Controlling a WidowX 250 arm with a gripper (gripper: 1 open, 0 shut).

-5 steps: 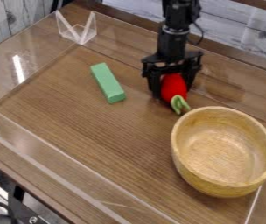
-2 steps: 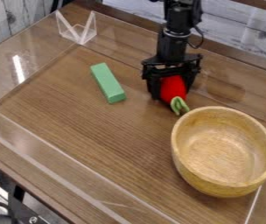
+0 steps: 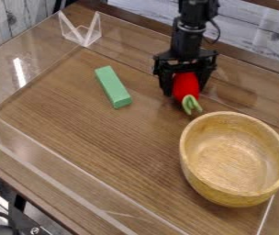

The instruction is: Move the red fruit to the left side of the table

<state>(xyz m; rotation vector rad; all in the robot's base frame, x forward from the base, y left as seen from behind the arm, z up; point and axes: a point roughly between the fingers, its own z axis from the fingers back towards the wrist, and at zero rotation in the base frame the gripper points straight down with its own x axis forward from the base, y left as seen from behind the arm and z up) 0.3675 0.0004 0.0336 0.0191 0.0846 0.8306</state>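
Observation:
The gripper takes hold of the red fruit by its red body (image 3: 186,84) next, to move it to the left side of the table.
The red fruit (image 3: 186,90) lies on the table (image 3: 93,138) at the back right, with its pale green cap (image 3: 190,105) pointing toward the front. My black gripper (image 3: 186,83) is lowered over it from above and is open, one finger on each side of the red body. I cannot tell whether the fingers touch the fruit. The left side of the table holds the green block and a small clear stand.
A green rectangular block (image 3: 113,86) lies left of the gripper. A round tan wooden bowl (image 3: 237,184) sits at the front right, just in front of the fruit. Low clear acrylic walls edge the table, and a small clear stand (image 3: 78,30) is at the back left.
The gripper has shifted slightly to the right, still open around the fruit, and the fruit sits a touch further right with it. The block and bowl have not moved.

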